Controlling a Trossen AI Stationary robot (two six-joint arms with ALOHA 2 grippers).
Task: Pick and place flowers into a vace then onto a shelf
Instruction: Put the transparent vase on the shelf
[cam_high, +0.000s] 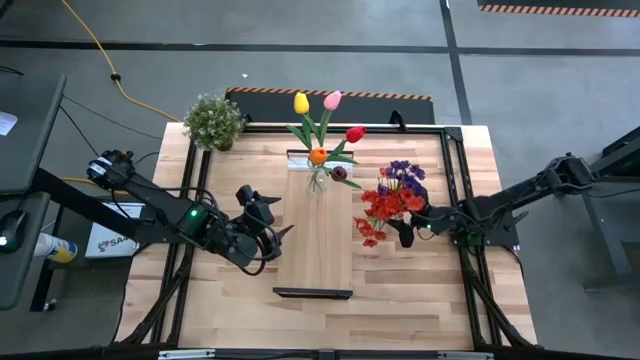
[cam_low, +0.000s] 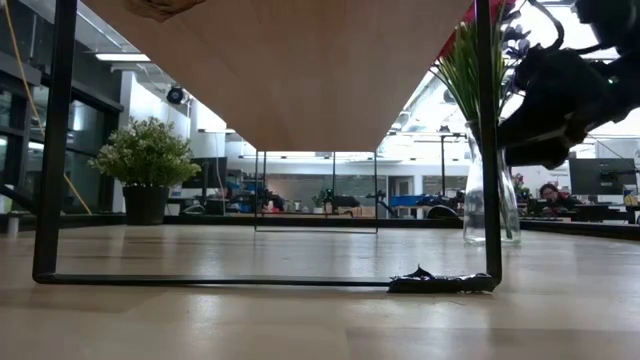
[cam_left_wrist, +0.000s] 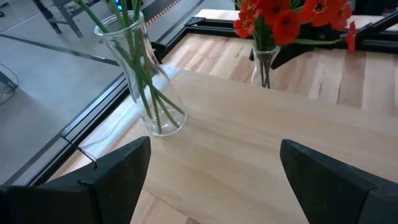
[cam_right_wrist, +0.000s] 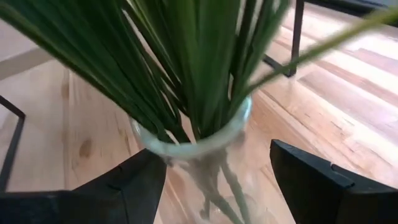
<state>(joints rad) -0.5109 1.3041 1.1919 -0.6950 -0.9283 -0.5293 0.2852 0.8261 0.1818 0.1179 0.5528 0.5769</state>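
Observation:
The red and purple flowers need to go on the shelf, so the right gripper should next grab their vase by its neck.
A clear glass vase with yellow, pink, red, orange and maroon tulips stands on its base at the far end of the shelf, a light wood board raised on a black frame. A second glass vase with red sprays and a purple cluster stands on the table to the right of the shelf. My right gripper is open, with its fingers on either side of this vase's neck. My left gripper hovers open over the shelf's left edge, aimed across the bare board.
A bushy potted plant stands at the table's far left corner. The shelf's black frame legs rise close beside the second vase. The near half of the shelf board lies bare.

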